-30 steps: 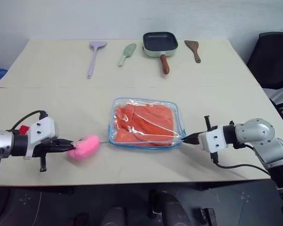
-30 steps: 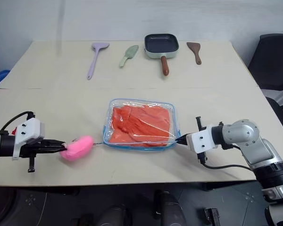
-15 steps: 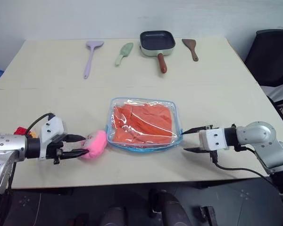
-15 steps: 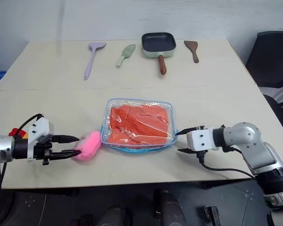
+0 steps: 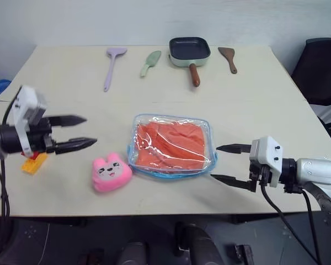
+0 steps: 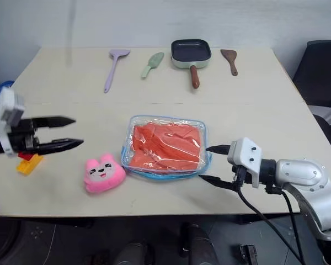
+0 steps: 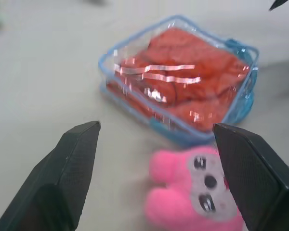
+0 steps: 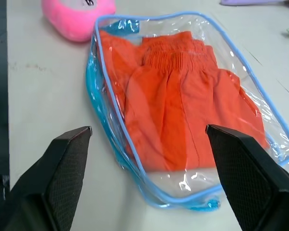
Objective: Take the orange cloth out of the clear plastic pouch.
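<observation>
The orange cloth (image 5: pixel 174 144) makes the pouch wide, so next my left gripper will grab the pouch by its thin blue edging at the pouch's corner (image 5: pixel 133 164) beside the charm.
The clear plastic pouch (image 5: pixel 205 128) with light blue edging lies flat on the table's near middle. The orange cloth (image 5: pixel 174 144) is folded inside it. A pink plush charm (image 5: pixel 111 172) rests face up at the pouch's near left corner. My left gripper (image 5: pixel 89 130) hovers open above the table, well to the left of the charm, holding nothing. My right gripper (image 5: pixel 215 163) is open just off the pouch's right edge, also empty. The left wrist view looks over the charm (image 7: pixel 197 197) and pouch (image 7: pixel 111 62); the right wrist view faces the cloth (image 8: pixel 183 96).
Along the far edge lie a purple spatula (image 5: pixel 112 63), a green spatula (image 5: pixel 150 62), a small dark pan (image 5: pixel 190 52) and a brown spatula (image 5: pixel 228 57). An orange-yellow toy brick (image 5: pixel 33 163) sits under my left arm. A black chair (image 5: pixel 323 72) stands at right.
Both grippers went from shut to open. The left let go of the pink charm and rose up and away from it. The right released the pouch's right corner and drew back.
</observation>
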Robot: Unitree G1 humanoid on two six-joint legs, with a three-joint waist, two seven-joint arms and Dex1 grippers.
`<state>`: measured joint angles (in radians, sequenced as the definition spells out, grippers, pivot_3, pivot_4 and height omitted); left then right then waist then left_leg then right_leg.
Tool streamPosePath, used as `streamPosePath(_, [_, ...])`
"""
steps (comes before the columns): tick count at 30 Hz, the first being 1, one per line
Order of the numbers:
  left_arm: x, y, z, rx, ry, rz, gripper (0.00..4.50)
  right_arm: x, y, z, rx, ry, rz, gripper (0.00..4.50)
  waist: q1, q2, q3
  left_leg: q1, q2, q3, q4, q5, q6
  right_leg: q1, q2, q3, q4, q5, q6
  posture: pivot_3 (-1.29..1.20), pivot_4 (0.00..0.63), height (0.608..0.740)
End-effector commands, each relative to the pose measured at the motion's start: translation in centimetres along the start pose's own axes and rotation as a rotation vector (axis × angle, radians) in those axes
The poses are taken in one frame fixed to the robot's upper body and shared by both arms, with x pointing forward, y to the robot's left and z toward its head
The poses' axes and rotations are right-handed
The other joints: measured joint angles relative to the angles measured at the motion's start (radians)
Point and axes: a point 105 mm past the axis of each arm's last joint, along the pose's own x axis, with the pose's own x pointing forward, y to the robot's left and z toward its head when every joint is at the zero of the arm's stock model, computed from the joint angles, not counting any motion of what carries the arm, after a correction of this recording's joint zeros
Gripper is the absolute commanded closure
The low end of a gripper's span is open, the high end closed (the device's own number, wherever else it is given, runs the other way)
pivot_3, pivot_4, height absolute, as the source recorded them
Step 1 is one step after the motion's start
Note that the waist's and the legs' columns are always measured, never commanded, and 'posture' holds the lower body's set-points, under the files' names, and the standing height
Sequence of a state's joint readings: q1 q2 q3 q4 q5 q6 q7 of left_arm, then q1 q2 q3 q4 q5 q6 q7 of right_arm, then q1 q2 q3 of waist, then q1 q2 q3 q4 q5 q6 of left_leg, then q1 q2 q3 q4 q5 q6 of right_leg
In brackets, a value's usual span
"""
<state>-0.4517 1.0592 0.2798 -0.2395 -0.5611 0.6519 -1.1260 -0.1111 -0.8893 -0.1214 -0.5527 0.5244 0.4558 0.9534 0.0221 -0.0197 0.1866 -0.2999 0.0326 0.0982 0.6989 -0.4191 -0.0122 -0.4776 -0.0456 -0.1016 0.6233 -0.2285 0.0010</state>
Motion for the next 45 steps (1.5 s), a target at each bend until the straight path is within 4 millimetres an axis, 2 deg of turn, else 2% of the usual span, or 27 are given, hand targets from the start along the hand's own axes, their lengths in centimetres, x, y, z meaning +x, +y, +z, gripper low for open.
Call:
streamPosePath(1, [3.6,-2.4,-0.4,0.285,0.097,-0.142,0.53,0.2,0.3,1.0,-0.022,-0.023,-0.003,0.55,0.001,0.000,0.000,0.000,-0.001,0.001,0.000,0.000,0.000,0.000,0.000,0.000,0.000,0.000,0.000,0.00,0.150,0.740])
streamPosePath(2, [4.2,-2.9,-0.7,0.348,0.117,-0.177,0.53,0.2,0.4,1.0,-0.022,-0.022,-0.003,0.55,0.001,0.000,0.000,0.000,-0.001,0.001,0.000,0.000,0.000,0.000,0.001,0.000,0.000,0.000,0.000,0.00,0.150,0.740])
streamPosePath(5, [5.4,-3.9,-3.6,0.539,0.213,-0.292,0.53,0.2,0.3,1.0,-0.020,-0.021,-0.013,0.55,-0.007,0.000,0.000,0.000,-0.002,0.003,0.000,0.000,-0.002,0.000,0.004,0.002,0.000,0.000,-0.001,0.00,0.150,0.740])
streamPosePath(8, [6.0,-3.4,-5.1,0.602,0.236,-0.312,0.53,0.2,0.5,0.7,-0.016,-0.016,-0.023,0.55,-0.008,0.000,0.000,0.000,-0.001,0.006,-0.001,0.000,-0.002,0.000,0.005,0.003,0.001,-0.001,-0.002,0.00,0.150,0.740])
streamPosePath(15, [7.7,-2.9,-5.9,0.659,0.194,-0.304,0.53,0.4,1.3,0.3,-0.007,-0.014,-0.035,0.55,0.002,0.000,0.000,0.000,-0.002,0.007,0.000,0.000,-0.001,0.000,0.004,0.003,0.000,-0.001,-0.001,0.00,0.150,0.740])
streamPosePath(21, [8.2,-2.7,-6.3,0.674,0.186,-0.302,0.53,0.5,1.6,0.3,-0.005,-0.019,-0.035,0.55,0.002,0.000,0.000,0.000,-0.002,0.006,0.000,0.000,-0.001,0.000,0.004,0.003,0.001,-0.001,-0.001,0.00,0.150,0.740])
streamPosePath(22, [8.3,-2.7,-6.3,0.672,0.180,-0.302,0.92,0.5,1.6,0.4,-0.005,-0.021,-0.036,0.55,0.002,0.000,0.000,0.000,-0.002,0.006,0.000,0.000,-0.001,0.000,0.004,0.003,0.001,-0.001,-0.001,0.00,0.150,0.740])
streamPosePath(28, [8.6,-2.7,-6.1,0.657,0.158,-0.297,2.55,0.4,1.5,0.5,-0.010,-0.020,-0.041,0.55,0.001,0.000,0.000,0.000,-0.001,0.005,0.000,0.000,-0.001,0.000,0.004,0.003,0.001,-0.001,-0.001,0.00,0.150,0.740])
streamPosePath(32, [8.7,-3.0,-6.3,0.664,0.166,-0.309,2.55,0.5,1.3,0.6,-0.012,-0.024,-0.045,0.55,0.001,0.000,0.000,0.000,-0.002,0.005,0.000,0.000,-0.001,0.000,0.004,0.003,0.001,-0.001,-0.001,0.00,0.150,0.740])
streamPosePath(35, [8.7,-3.2,-6.2,0.648,0.149,-0.320,3.08,0.5,1.2,0.7,-0.012,-0.024,-0.048,0.55,0.001,0.000,0.000,0.000,-0.002,0.005,0.000,0.000,-0.001,0.000,0.004,0.003,0.001,-0.001,-0.001,0.00,0.150,0.740])
streamPosePath(38, [8.5,-3.5,-6.1,0.615,0.140,-0.337,4.00,0.5,1.1,0.7,-0.015,-0.020,-0.048,0.55,0.001,0.000,0.000,0.000,-0.002,0.004,0.000,0.000,-0.001,0.000,0.004,0.002,0.001,-0.001,-0.001,0.00,0.150,0.740])
streamPosePath(40, [8.4,-3.9,-6.1,0.585,0.140,-0.362,4.46,0.5,1.1,0.6,-0.016,-0.019,-0.048,0.55,0.001,0.000,0.000,0.000,-0.002,0.004,0.000,0.000,-0.001,0.000,0.004,0.002,0.001,-0.001,-0.001,0.00,0.150,0.740])
streamPosePath(45, [8.2,-4.5,-5.5,0.457,0.113,-0.393,4.46,0.3,0.9,0.6,-0.021,-0.017,-0.051,0.55,0.001,0.000,0.000,0.000,-0.002,0.004,0.000,0.000,-0.001,0.000,0.004,0.002,0.001,-0.001,-0.001,0.00,0.150,0.740])
